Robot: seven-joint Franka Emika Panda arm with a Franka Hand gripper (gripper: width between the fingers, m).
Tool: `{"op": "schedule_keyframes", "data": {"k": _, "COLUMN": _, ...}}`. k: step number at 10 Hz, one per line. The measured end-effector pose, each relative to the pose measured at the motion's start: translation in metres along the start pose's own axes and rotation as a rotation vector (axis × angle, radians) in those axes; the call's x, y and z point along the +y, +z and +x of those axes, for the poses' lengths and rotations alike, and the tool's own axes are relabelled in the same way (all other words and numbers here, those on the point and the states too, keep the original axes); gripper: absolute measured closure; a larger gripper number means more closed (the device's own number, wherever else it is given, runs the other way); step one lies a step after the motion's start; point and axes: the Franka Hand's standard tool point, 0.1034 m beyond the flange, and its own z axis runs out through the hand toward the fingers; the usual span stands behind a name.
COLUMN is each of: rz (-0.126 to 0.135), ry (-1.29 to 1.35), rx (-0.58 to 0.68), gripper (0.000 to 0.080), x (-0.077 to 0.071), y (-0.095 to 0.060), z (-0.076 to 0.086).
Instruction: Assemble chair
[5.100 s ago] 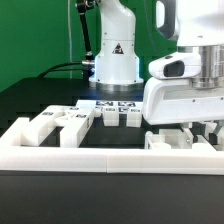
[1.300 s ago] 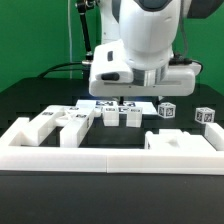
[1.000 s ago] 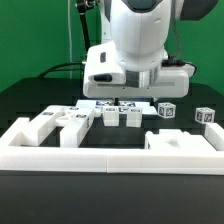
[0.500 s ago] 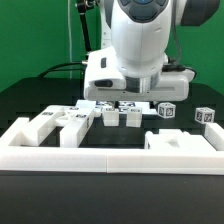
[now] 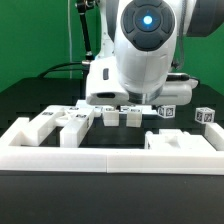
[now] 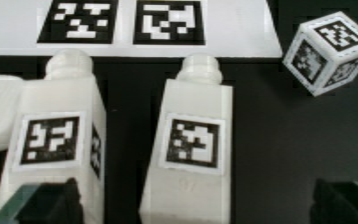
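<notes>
The white leg's rounded tip should stay free to join the chair, so my gripper should next grab the white leg nearer the cube by its plain end (image 6: 186,203).
Two white chair legs with marker tags lie side by side on the black table, one (image 6: 51,130) beside the other (image 6: 197,135). In the exterior view they stand at the middle (image 5: 110,117) (image 5: 131,117). My gripper (image 6: 197,205) is open and empty, just above them. One finger (image 6: 48,203) is over the first leg, and the other finger (image 6: 345,203) is over bare table beyond the second leg. In the exterior view the gripper (image 5: 127,103) is mostly hidden under the arm's hand.
The marker board (image 6: 140,25) lies just beyond the legs. A small tagged cube (image 6: 330,53) sits beside it; two such cubes show in the exterior view (image 5: 167,110) (image 5: 205,115). Larger white parts lie at the exterior view's left (image 5: 45,125) and right (image 5: 180,143), behind a white front rail (image 5: 110,160).
The arm has swung from the exterior view's right to the middle, turned its wrist and come down over the two legs. No part has moved.
</notes>
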Motion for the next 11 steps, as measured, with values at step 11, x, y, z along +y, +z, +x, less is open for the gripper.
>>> {"op": "schedule_keyframes", "data": {"k": 11, "rz": -0.012, "ry": -0.014, "rx": 0.031, "gripper": 0.0151, "x": -0.002, "y": 0.027, "z": 0.012}}
